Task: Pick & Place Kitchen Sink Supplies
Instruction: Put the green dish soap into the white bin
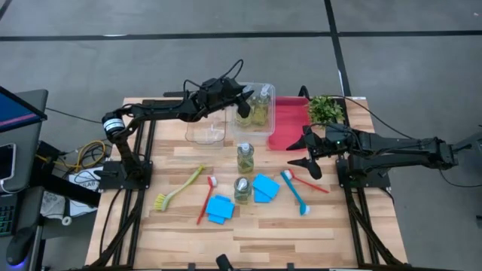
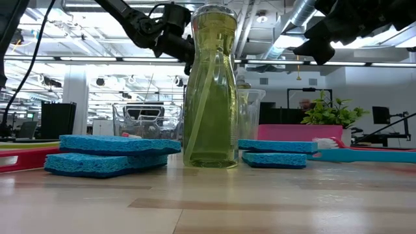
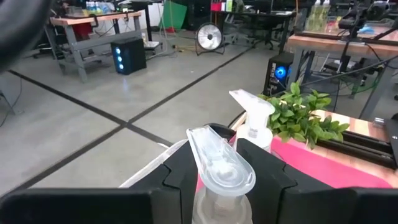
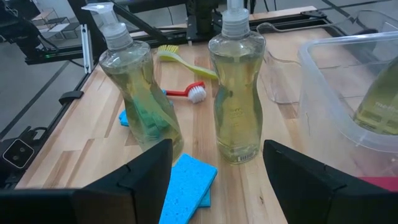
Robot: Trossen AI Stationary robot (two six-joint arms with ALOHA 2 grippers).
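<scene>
The upright bottle (image 1: 243,120) (image 3: 222,205) is in the left gripper, low inside the clear bin's rim. The left gripper needs to open now, and the bottle would stand.
Two clear bottles of yellow-green liquid stand on the table (image 1: 245,156) (image 1: 242,190). A third bottle (image 1: 261,110) stands inside the clear bin (image 1: 265,134). My left gripper (image 1: 242,104) hovers over that bin, shut on a fourth bottle (image 3: 221,168). Blue sponges (image 1: 220,208) (image 1: 265,187) lie flat on the table, as do the yellow-green brush (image 1: 179,188), two red brushes (image 1: 205,199) (image 1: 310,183) and the blue brush (image 1: 295,193). My right gripper (image 1: 312,156) is open above the table beside the red bin (image 1: 290,124), facing the two standing bottles (image 4: 236,93) (image 4: 140,93). My left gripper pinches the bottle's neck (image 3: 219,208) just under the pump head (image 3: 222,163), one finger on each side, the fingers (image 3: 268,177) level and pointing at the far right corner. The bottle stands upright in the hold. Its base is hidden, so I cannot tell whether it rests in the bin.
A small clear container (image 1: 205,129) sits left of the clear bin. A leafy green plant (image 1: 326,109) stands at the far right corner to the right of the red bin. The wooden tabletop's near strip (image 1: 248,241) is bare. In the low view the nearest bottle (image 2: 209,84) blocks the middle.
</scene>
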